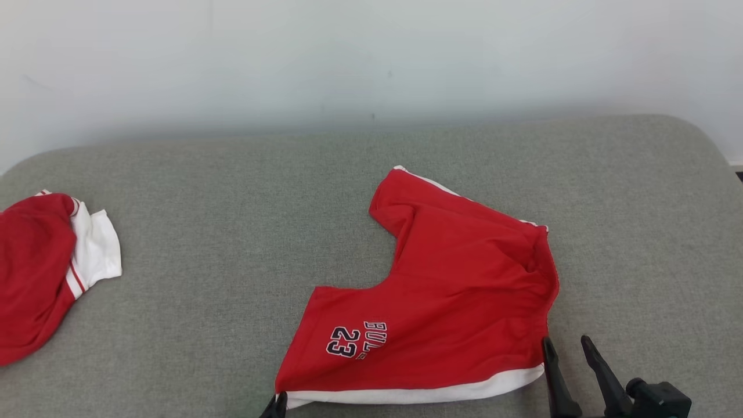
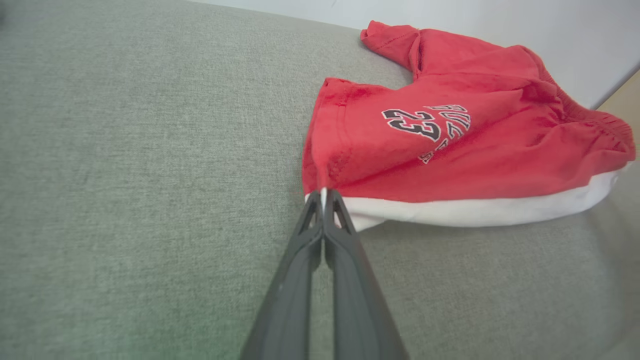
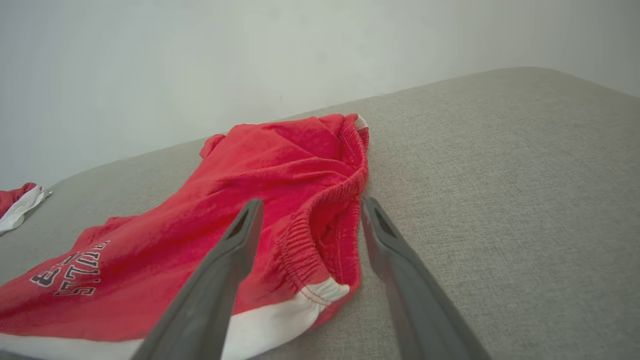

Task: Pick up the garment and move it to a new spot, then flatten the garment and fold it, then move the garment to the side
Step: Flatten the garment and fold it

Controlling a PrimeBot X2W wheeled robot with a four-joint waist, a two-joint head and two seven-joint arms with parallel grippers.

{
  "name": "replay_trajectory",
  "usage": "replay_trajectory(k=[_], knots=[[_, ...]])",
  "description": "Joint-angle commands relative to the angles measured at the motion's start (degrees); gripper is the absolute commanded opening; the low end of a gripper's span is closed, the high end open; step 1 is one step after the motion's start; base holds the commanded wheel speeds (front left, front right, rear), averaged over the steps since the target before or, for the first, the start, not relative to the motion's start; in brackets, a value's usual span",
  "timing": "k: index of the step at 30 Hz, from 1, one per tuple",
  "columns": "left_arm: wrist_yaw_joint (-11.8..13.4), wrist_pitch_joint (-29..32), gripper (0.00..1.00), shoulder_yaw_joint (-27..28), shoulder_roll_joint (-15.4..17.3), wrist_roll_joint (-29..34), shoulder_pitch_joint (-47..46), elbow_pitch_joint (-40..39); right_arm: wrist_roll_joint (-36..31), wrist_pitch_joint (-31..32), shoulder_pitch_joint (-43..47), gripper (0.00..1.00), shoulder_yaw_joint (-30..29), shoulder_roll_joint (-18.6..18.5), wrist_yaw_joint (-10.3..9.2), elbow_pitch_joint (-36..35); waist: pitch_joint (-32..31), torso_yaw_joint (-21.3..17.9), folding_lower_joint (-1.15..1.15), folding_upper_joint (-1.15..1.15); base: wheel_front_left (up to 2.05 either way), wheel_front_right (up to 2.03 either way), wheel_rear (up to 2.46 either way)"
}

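Observation:
I should next pinch the shorts with my right gripper by the white-striped waistband corner (image 1: 539, 371), because the gathered elastic (image 1: 547, 317) stands up in a fold beside flat cloth.
The garment (image 1: 458, 290) is a pair of red shorts with a white side stripe and a "23" print, lying mostly flat on the grey cushion. My left gripper (image 1: 277, 402) is shut on its near left corner; the left wrist view shows the fingertips (image 2: 323, 197) pinching the hem of the shorts (image 2: 450, 150). My right gripper (image 1: 566, 343) stands open at the near right corner, at the waistband end. In the right wrist view its fingers (image 3: 245, 235) straddle the elastic waistband of the shorts (image 3: 280, 165), above the cloth.
A second red and white garment (image 1: 40, 273) lies bunched at the cushion's left edge, also seen as a red and white garment (image 3: 17, 202) in the right wrist view. The grey cushion (image 1: 232, 244) ends at a pale wall behind. Its right edge curves down at the far right.

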Motion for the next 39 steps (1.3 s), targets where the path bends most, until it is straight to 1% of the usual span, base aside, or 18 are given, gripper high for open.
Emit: replay_trajectory(k=[1, 4, 8, 11, 15, 17, 21, 25, 27, 31, 32, 33, 34, 35, 36, 37, 39], knots=[[0.09, -0.17, 1.00, 0.13, -0.14, 0.54, 0.39, 0.08, 0.42, -0.02, 0.83, 1.00, 0.69, -1.21, -0.13, 0.30, -0.69, 0.38, 0.01, 0.00, 0.00, 0.00, 0.00], [0.08, -0.17, 1.00, 0.22, -0.27, 0.67, 0.62, 0.16, 1.13, -0.02, 1.37, 1.00, 4.70, -5.12, -0.13, 1.20, -1.32, 0.61, 0.01, 0.00, 0.00, 0.00, 0.00], [0.09, -0.17, 1.00, 0.51, 1.01, 0.89, 1.37, -0.14, 2.66, -0.02, 1.12, 1.00, 9.55, -10.75, -0.13, 2.28, -1.88, 0.64, 0.01, 0.00, 0.00, 0.00, 0.00], [0.08, -0.17, 1.00, 0.66, 1.78, 1.06, 1.30, -0.18, 4.46, -0.02, 0.19, 1.00, 12.52, -14.15, -0.13, 2.82, -1.72, 0.65, 0.01, 0.00, 0.00, 0.00, 0.00], [0.08, -0.17, 1.00, -0.69, 3.10, 0.85, -0.40, 0.62, 6.58, -0.02, -1.60, 1.00, 17.72, -19.23, -0.13, 4.26, -1.00, 0.47, 0.01, 0.00, 0.00, 0.00, 0.00], [0.09, -0.17, 1.00, -1.62, 3.79, 0.34, -1.28, 1.40, 7.57, -0.02, -3.17, 1.00, 20.52, -21.18, -0.13, 5.21, -0.69, 0.28, 0.01, 0.00, 0.00, 0.00, 0.00], [0.09, -0.17, 1.00, -4.64, 5.38, -1.14, -3.28, 3.06, 9.76, -0.02, -6.51, 1.00, 24.62, -23.65, -0.13, 7.08, -0.17, -0.02, 0.01, 0.00, 0.00, 0.00, 0.00], [0.09, -0.17, 1.00, -7.72, 6.50, -2.83, -4.73, 4.07, 11.50, -0.02, -9.52, 1.00, 27.80, -25.23, -0.13, 8.89, 0.32, 0.12, 0.01, 0.00, 0.00, 0.00, 0.00], [0.08, -0.17, 1.00, -9.37, 6.70, -3.95, -5.45, 4.74, 12.68, -0.02, -10.60, 1.00, 29.19, -25.81, -0.13, 9.63, 0.47, 0.24, 0.01, 0.00, 0.00, 0.00, 0.00], [0.09, -0.17, 1.00, -12.44, 6.69, -6.51, -6.96, 6.89, 14.95, -0.02, -12.61, 1.00, 33.86, -27.29, -0.13, 11.11, 0.66, 0.54, 0.01, 0.00, 0.00, 0.00, 0.00], [0.08, -0.17, 0.91, -13.24, 6.66, -7.28, -7.29, 7.61, 15.82, 0.01, -13.02, 1.00, 35.49, -27.60, -0.13, 11.44, 0.68, 0.60, 0.01, 0.00, 0.00, 0.00, 0.00], [0.09, -0.17, 0.45, -14.17, 6.54, -8.36, -7.69, 8.38, 16.76, 0.14, -13.51, 0.83, 37.00, -27.91, -0.13, 12.05, 0.67, 0.70, 0.01, 0.00, 0.00, 0.00, 0.00], [0.09, -0.17, 0.00, -14.82, 6.56, -9.27, -8.33, 8.96, 17.66, 0.23, -14.02, 0.37, 38.22, -28.29, -0.13, 12.56, 0.65, 0.82, 0.01, 0.00, 0.00, 0.00, 0.00], [0.09, -0.17, 0.00, -14.82, 6.56, -9.27, -8.33, 8.96, 17.66, 0.23, -14.02, 0.37, 38.22, -28.29, -0.13, 12.56, 0.65, 0.82, 0.01, 0.00, 0.00, 0.00, 0.00], [0.09, -0.17, 0.00, -15.50, 6.68, -9.69, -8.88, 9.51, 18.44, 0.18, -14.59, 0.16, 39.68, -28.53, -0.13, 12.64, 0.61, 0.94, 0.01, 0.00, 0.00, 0.00, 0.00], [0.09, -0.17, 0.00, -16.00, 6.65, -10.36, -9.24, 9.93, 19.15, 0.12, -15.19, 0.00, 40.47, -28.81, -0.13, 12.79, 0.56, 1.02, 0.01, 0.00, 0.00, 0.00, 0.00], [0.08, -0.17, 0.00, -16.45, 6.46, -11.72, -9.77, 10.21, 20.47, 0.03, -15.92, 0.00, 41.69, -29.15, -0.13, 13.10, 0.45, 1.13, 0.01, 0.00, 0.00, 0.00, 0.00]])
